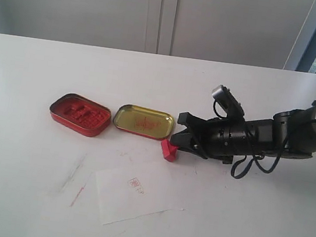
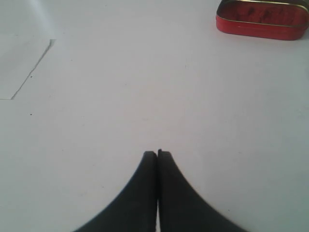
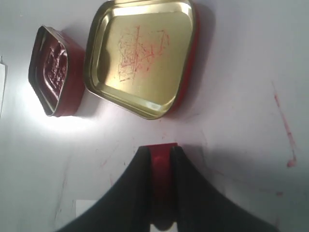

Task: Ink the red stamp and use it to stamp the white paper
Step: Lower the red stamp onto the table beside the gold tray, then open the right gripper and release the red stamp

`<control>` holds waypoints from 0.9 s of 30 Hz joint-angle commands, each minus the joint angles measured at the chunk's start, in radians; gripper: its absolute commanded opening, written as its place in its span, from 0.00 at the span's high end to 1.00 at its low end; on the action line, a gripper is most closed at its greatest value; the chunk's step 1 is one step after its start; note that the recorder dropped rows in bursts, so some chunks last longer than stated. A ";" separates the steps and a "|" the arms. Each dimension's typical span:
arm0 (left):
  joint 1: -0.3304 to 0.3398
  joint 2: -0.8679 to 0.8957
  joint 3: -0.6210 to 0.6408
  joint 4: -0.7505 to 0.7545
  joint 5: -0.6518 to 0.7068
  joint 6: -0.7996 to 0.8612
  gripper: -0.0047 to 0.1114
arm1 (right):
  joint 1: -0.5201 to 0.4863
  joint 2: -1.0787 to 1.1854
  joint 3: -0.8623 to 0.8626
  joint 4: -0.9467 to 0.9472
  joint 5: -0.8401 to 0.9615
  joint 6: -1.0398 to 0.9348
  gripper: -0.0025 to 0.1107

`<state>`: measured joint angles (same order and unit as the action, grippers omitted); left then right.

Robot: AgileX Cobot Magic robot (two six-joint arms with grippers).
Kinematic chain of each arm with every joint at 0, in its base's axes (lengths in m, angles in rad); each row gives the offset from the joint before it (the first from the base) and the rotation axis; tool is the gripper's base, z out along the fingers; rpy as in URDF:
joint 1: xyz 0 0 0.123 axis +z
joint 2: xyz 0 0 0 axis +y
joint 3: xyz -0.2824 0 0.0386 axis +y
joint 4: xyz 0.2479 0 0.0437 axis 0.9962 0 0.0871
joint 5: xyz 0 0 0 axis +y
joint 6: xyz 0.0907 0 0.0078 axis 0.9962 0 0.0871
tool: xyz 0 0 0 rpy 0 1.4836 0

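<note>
The red stamp [image 1: 169, 151] rests low on the tabletop in front of the gold-lined lid, so my right gripper should open now.
My right gripper [image 1: 176, 145] is shut on the red stamp [image 1: 169, 151], low over the table just in front of the gold-lined lid [image 1: 143, 121]. In the right wrist view the red stamp [image 3: 161, 162] sits squeezed between the two black fingers [image 3: 140, 183], its square end poking out toward the lid [image 3: 140, 58]. The white paper [image 1: 135, 195] lies skewed nearer the front and carries one red imprint [image 1: 136, 187]. The red-filled ink tin [image 1: 80, 114] stands open left of the lid. My left gripper [image 2: 157, 154] is shut on nothing over bare table, and the exterior view does not show it.
Red ink smears [image 3: 285, 130] mark the table left of the paper [image 1: 77, 192] and beside the right gripper. The left wrist view shows a corner of the paper [image 2: 19, 63] and the ink tin [image 2: 263, 21]. The table's far edge meets a white wall.
</note>
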<state>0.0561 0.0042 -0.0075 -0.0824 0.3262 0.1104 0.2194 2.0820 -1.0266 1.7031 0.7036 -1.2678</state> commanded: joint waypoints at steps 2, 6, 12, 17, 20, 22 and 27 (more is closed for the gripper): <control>0.002 -0.004 0.007 -0.003 0.011 -0.001 0.96 | -0.010 0.003 0.004 0.012 -0.002 -0.013 0.98; 0.002 -0.004 0.007 -0.003 0.011 -0.001 0.96 | -0.010 0.003 0.004 0.012 -0.012 -0.011 0.98; 0.002 -0.004 0.007 -0.003 0.011 -0.001 0.96 | -0.010 0.003 0.004 0.012 -0.013 -0.011 0.96; 0.002 -0.004 0.007 -0.003 0.011 -0.001 0.96 | -0.010 0.003 0.004 0.012 -0.029 -0.011 0.80; 0.002 -0.004 0.007 -0.003 0.011 -0.001 0.96 | -0.010 0.003 0.004 0.012 -0.049 -0.006 0.71; 0.002 -0.004 0.007 -0.003 0.011 -0.001 0.96 | -0.010 0.003 0.004 0.012 -0.061 -0.006 0.66; 0.002 -0.004 0.007 -0.003 0.011 -0.001 0.96 | -0.010 0.001 0.004 0.012 -0.098 0.001 0.60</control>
<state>0.0561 0.0042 -0.0075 -0.0824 0.3262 0.1104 0.2194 2.0861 -1.0266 1.7156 0.6383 -1.2659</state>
